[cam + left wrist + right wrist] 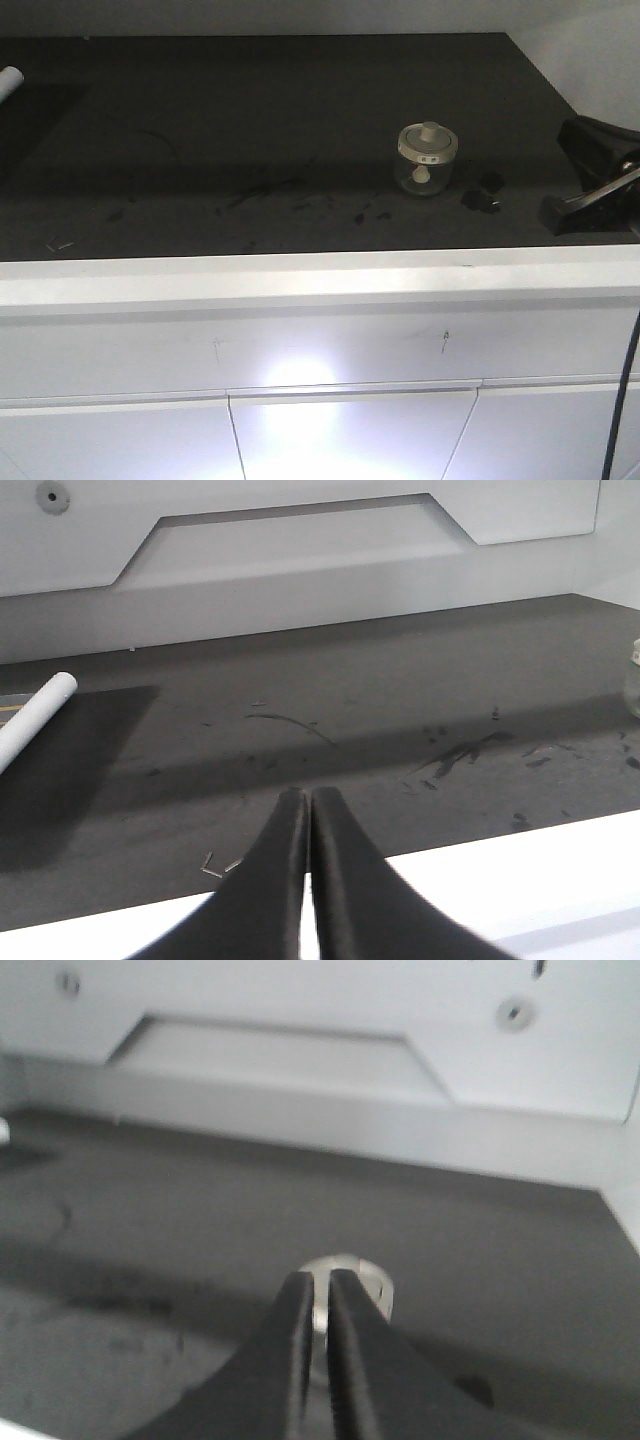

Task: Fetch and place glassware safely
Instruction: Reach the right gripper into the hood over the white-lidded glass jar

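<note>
The robot's right gripper needs to reach the clear jar (425, 172) and take hold of the knob of its cream lid (430, 132), so that it can fetch the jar safely.
The glassware (427, 158), a squat clear jar with a cream knobbed lid, stands upright on the dark countertop (250, 130), right of centre. My right gripper (560, 212) sits at the counter's right edge, well apart from the jar. In the right wrist view its fingers (318, 1285) are shut with only a thin slit between them, and the blurred jar (372, 1282) lies beyond their tips, partly hidden. My left gripper (306, 798) is shut and empty over the counter's front edge. Only a sliver of the jar (633, 680) shows at the far right of that view.
A white tube (8, 82) (35, 715) lies at the counter's far left. Small black bits (482, 192) sit just right of the jar, and loose staples (215, 865) lie near the front edge. A white back wall (300, 550) bounds the counter. White drawers (320, 420) are below.
</note>
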Controlling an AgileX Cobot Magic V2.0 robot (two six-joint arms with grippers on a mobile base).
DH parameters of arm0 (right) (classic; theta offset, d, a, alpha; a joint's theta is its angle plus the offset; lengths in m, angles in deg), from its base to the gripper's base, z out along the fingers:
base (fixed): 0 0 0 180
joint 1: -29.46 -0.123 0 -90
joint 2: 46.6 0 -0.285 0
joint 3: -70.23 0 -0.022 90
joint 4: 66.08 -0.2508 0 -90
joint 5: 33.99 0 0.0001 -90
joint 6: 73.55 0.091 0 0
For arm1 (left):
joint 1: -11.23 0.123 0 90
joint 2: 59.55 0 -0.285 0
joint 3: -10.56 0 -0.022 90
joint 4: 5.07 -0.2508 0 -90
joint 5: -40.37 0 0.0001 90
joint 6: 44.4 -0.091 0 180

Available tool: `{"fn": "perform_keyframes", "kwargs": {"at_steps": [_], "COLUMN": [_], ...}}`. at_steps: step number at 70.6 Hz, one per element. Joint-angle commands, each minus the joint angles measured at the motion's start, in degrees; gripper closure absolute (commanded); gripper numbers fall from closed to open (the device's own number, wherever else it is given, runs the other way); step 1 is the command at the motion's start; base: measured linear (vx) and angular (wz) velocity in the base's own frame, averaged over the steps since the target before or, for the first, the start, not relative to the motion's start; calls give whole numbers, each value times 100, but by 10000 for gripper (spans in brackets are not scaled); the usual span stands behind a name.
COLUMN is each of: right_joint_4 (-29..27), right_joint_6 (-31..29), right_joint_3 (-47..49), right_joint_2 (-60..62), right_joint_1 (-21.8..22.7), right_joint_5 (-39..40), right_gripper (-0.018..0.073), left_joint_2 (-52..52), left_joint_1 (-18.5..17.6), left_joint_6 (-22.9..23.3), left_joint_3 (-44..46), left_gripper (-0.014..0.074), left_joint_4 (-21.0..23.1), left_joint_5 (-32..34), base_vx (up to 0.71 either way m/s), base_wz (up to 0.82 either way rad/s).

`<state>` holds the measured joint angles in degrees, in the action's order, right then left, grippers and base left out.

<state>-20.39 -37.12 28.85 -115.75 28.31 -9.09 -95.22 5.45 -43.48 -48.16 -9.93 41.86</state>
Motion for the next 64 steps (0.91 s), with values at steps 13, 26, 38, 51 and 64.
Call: {"fn": "perform_keyframes", "kwargs": {"at_steps": [13,26,38,51,64], "right_joint_4": [299,258,252,221,-232], "right_joint_6": [6,6,6,-216,-510], "right_joint_3": [714,1467,2227,2902,3360], "right_joint_2": [-1093,-2113,-2965,-3722,-4319], "right_joint_1": [27,27,27,27,27], "right_joint_5": [924,1460,1682,1824,2190], "right_gripper": [208,102,103,103,103], "left_joint_2": [-13,-13,-13,-13,-13], "left_joint_1": [-41,-41,-41,-41,-41], "left_joint_6": [72,72,72,72,72], "left_joint_3": [154,154,154,154,154], "left_gripper": [603,603,603,603,603], "left_joint_4": [50,50,50,50,50], "left_joint_5": [220,170,170,170,170], "base_vx": [0,0,0,0,0], "base_wz": [0,0,0,0,0]}}
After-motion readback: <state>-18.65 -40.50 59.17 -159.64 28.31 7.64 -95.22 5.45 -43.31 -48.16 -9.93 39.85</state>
